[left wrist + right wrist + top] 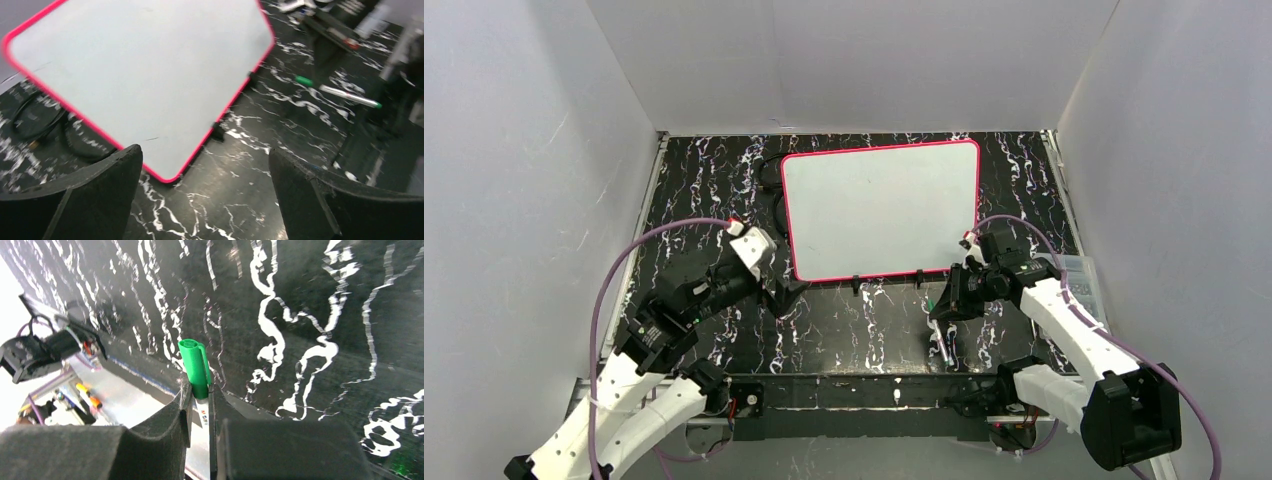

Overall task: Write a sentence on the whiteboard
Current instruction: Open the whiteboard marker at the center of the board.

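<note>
The marker has to be uncapped for writing, so I will reach it with my left gripper and grab its green cap, which leaves the marker's white body free.
The whiteboard lies flat on the black marbled table, pink-rimmed, and its white surface is blank; no sentence is in view. My left gripper hovers just off the board's near-left corner, its jaws wide open with nothing between them. My right gripper sits off the board's near-right corner, shut on a white marker with a green cap. The capped end sticks out past the fingers, toward the board. From the left wrist the marker shows low over the table.
Small black clips sit along the board's near edge. A coiled black cable lies left of the board. A clear plastic compartment box rests at the table's right edge. White walls enclose three sides. The metal base rail runs along the front.
</note>
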You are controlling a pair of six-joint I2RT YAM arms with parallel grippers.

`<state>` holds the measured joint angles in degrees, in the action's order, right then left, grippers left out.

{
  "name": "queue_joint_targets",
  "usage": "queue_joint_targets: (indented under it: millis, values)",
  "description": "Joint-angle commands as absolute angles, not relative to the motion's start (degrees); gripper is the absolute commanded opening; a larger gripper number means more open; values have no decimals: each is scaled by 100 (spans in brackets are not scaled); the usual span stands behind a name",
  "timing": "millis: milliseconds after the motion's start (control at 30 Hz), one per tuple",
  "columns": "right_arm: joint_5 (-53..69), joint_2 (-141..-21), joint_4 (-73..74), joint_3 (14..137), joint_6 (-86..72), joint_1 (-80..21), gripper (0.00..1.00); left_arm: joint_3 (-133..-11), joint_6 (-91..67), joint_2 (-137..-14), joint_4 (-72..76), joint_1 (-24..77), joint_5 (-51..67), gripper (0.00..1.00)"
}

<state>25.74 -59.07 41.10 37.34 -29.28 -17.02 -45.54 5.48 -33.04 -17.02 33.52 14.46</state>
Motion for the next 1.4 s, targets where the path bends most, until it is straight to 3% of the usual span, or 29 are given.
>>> queue_joint_targets:
  millis: [0,233,733,1000,1367]
  values:
    - [3332,-5862,4135,3792,-2770,-2030,1,-4400,928,-3255,-2024,3959,2084,94]
    - [4291,-6151,3380,3674,-3091,-2769,1,-4110,1141,-3858,-2059,5095,2017,93]
    - [5166,-7126,2492,4108,-3410,-4063,1,-3965,1881,-4913,-1946,7590,536,90]
    - [5315,-7830,2374,4583,-3340,-4751,1,-3992,1902,-5329,-1667,8083,481,84]
    - [5463,-8051,2417,4945,-3314,-5124,1,-4130,1884,-5788,-1494,8340,158,66]
